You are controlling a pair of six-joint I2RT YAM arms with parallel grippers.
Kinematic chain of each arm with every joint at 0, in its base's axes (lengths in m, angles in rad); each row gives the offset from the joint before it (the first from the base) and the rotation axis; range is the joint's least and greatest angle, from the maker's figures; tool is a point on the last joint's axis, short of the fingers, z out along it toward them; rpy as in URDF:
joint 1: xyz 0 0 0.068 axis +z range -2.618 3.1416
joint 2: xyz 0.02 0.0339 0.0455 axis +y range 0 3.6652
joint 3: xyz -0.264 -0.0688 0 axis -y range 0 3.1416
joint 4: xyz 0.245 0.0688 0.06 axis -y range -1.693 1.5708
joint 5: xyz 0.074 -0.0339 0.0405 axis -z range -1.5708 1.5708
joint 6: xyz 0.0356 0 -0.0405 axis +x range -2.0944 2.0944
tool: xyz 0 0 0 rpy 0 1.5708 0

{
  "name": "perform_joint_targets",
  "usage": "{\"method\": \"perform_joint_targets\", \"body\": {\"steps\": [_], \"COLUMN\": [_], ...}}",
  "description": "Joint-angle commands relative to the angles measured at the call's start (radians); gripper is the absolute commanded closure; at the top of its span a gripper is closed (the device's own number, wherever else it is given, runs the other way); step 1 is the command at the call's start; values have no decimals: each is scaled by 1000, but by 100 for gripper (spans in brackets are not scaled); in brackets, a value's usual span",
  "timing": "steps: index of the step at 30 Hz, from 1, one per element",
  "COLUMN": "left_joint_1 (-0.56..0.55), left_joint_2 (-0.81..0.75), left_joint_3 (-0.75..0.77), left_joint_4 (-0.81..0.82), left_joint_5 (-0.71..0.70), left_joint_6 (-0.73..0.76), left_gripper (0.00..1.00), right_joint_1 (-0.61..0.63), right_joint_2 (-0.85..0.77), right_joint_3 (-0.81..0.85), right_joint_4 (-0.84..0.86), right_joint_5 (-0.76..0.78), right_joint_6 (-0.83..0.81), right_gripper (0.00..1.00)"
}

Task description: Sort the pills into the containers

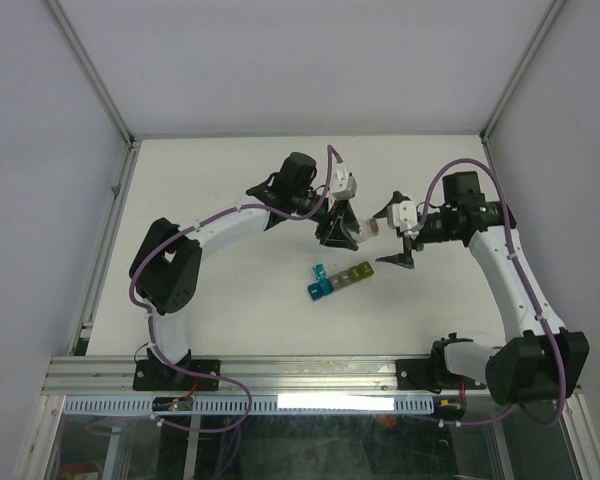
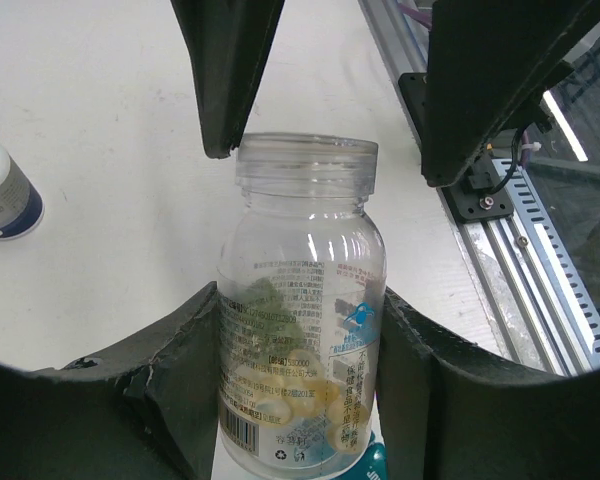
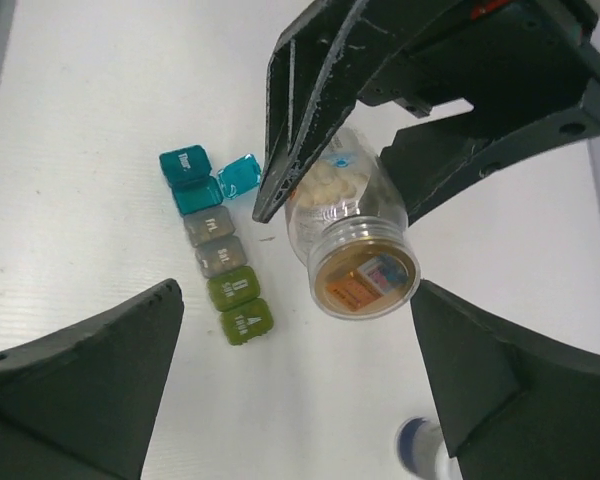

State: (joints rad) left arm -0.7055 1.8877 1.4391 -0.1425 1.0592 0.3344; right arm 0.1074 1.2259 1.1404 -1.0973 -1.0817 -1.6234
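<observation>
My right gripper has its fingertips only at the bottle's opening in the right wrist view, so it's too early to close. It should move about 3 cm outward and about 2 cm up toward the bottle's neck, then close.
My left gripper (image 2: 300, 335) is shut on a small clear bottle (image 2: 302, 290) with pale round pills (image 2: 315, 400) inside, holding it on its side well above the table (image 1: 220, 180). The bottle's threaded neck (image 3: 365, 270) points at my right gripper (image 3: 298, 300), which is open, its fingertips only level with the bottle's opening and not yet around the neck. In the overhead view the bottle (image 1: 361, 232) hangs between the left gripper (image 1: 338, 232) and the right gripper (image 1: 393, 236). The containers (image 3: 217, 245), a teal, grey and olive strip with one blue lid (image 3: 238, 175) up, lie just in front of the bottle.
A small white-capped bottle with a dark label (image 2: 5, 195) stands on the table beside the held bottle. The metal rail (image 2: 540, 260) along the table's near edge runs well in front of the right gripper.
</observation>
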Motion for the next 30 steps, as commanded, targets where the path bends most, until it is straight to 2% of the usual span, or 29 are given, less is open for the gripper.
{"method": "perform_joint_targets", "body": {"steps": [1, 3, 6, 10, 15, 21, 25, 30], "left_joint_1": [4, 4, 3, 3, 4, 3, 4, 3], "left_joint_2": [-48, -47, -45, -42, -32, -27, -22, -28], "left_joint_3": [16, 18, 20, 27, 36, 39, 41, 37], "left_joint_4": [50, 50, 50, 50, 50, 50, 50, 50], "left_joint_5": [35, 34, 32, 32, 31, 27, 26, 27], "left_joint_6": [40, 38, 36, 28, 25, 20, 20, 21], "left_gripper": [100, 100, 100, 100, 100, 100, 100, 100], "right_joint_1": [2, -10, -64, -71, -31, -11, -12, -11], "right_joint_2": [-136, -159, -108, -70, -51, -38, -37, -49], "right_joint_3": [-104, -156, -129, -131, -128, -133, -141, -143], "right_joint_4": [387, 566, 530, 594, 640, 687, 695, 680], "right_joint_5": [47, 99, -44, -19, 7, 9, 11, -13], "right_joint_6": [741, 1084, 1203, 1317, 1379, 1442, 1456, 1411], "right_gripper": [0, 0, 1, 1, 1, 11, 28, 65]}}
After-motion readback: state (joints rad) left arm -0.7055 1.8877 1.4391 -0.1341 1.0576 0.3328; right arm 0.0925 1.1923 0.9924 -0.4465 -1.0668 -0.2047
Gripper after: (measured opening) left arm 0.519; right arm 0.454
